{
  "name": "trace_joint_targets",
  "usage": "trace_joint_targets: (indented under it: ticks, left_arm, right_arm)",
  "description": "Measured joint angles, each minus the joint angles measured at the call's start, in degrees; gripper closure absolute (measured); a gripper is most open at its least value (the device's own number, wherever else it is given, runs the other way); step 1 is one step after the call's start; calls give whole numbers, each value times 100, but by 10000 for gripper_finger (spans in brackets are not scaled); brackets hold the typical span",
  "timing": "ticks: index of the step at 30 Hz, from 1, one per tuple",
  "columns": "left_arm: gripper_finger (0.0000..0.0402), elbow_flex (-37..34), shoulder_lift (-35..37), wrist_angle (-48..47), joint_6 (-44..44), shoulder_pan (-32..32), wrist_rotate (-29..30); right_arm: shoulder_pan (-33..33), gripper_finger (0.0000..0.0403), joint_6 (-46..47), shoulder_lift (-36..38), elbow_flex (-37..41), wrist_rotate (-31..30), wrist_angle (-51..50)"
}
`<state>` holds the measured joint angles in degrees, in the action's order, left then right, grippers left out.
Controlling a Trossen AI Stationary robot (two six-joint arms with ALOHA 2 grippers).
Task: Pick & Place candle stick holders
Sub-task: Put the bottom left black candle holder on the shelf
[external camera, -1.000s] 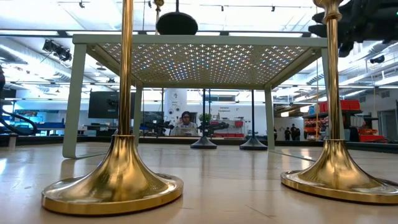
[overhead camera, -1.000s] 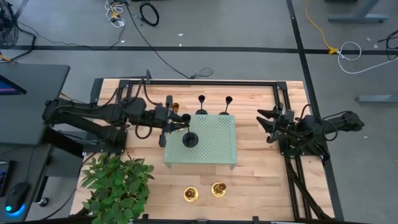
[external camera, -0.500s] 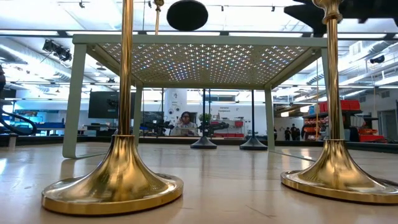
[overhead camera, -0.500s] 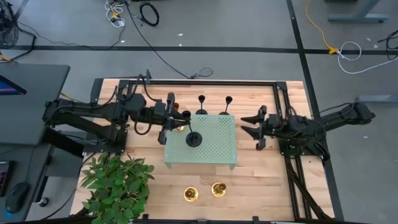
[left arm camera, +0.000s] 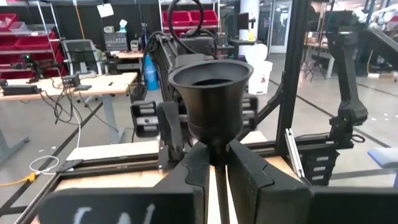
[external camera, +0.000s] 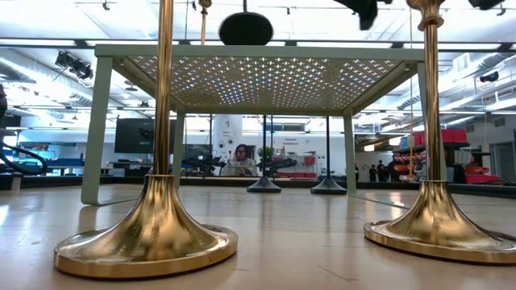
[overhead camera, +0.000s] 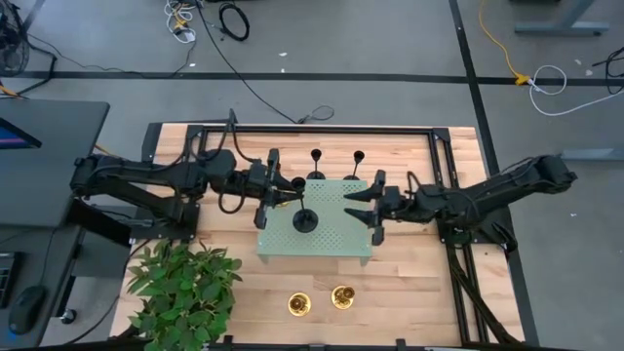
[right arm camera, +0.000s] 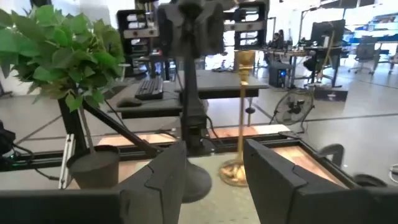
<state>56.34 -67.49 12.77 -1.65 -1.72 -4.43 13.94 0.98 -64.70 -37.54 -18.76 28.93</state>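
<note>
My right gripper should next take hold of the black candle stick holder by its thin stem (overhead camera: 301, 201), so that it can carry it over and put it on the green tray (overhead camera: 336, 239).
My left gripper (overhead camera: 290, 192) is shut on a matte black candle stick holder (overhead camera: 302, 213) over the left part of the pale green perforated tray (overhead camera: 336, 239). My right gripper (overhead camera: 357, 205) is open and empty over the tray's right part, facing that holder (right arm camera: 186, 106). Two more black holders (overhead camera: 316, 164) (overhead camera: 356, 164) stand on their bases just beyond the tray's far edge. Two gold holders (overhead camera: 299, 305) (overhead camera: 342, 296) stand near the table's front edge. A third gold holder (right arm camera: 242, 112) stands by the left gripper. My left gripper pinches the black holder's thin stem just under its cup (left arm camera: 216, 149) between its two fingers. The fingers come roughly level from the table's left side and lie across the stem. The holder is tilted, its round base (external camera: 246, 28) in the air above the tray's top.
A potted plant (overhead camera: 185, 283) stands at the table's front left corner. A dark metal frame (overhead camera: 331, 129) runs along the far and right edges. The tray stands on legs (external camera: 97, 129), with open space beneath. Bare wood (overhead camera: 409, 283) lies at the front right.
My right gripper has gone toward the table's left edge, from the right frame to over the tray, staying open. My left gripper has carried the black holder a little toward the right; its base is still in the air above the tray top.
</note>
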Motion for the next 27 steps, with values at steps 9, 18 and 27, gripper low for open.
trace_joint_targets:
  ticks: [9, 18, 27]
  left_arm:
    - [363, 2, -52, 69, 0, -2, -166]
    - [363, 4, -52, 68, 7, -2, -186]
    - [363, 4, -52, 62, 9, -13, -189]
  right_arm:
    - [-313, 240, 3, -1130, -989, 582, -14]
    - [-561, 240, 24, -1909, -1677, 937, -2]
    - [-644, 240, 97, -2125, -1825, 1200, 214]
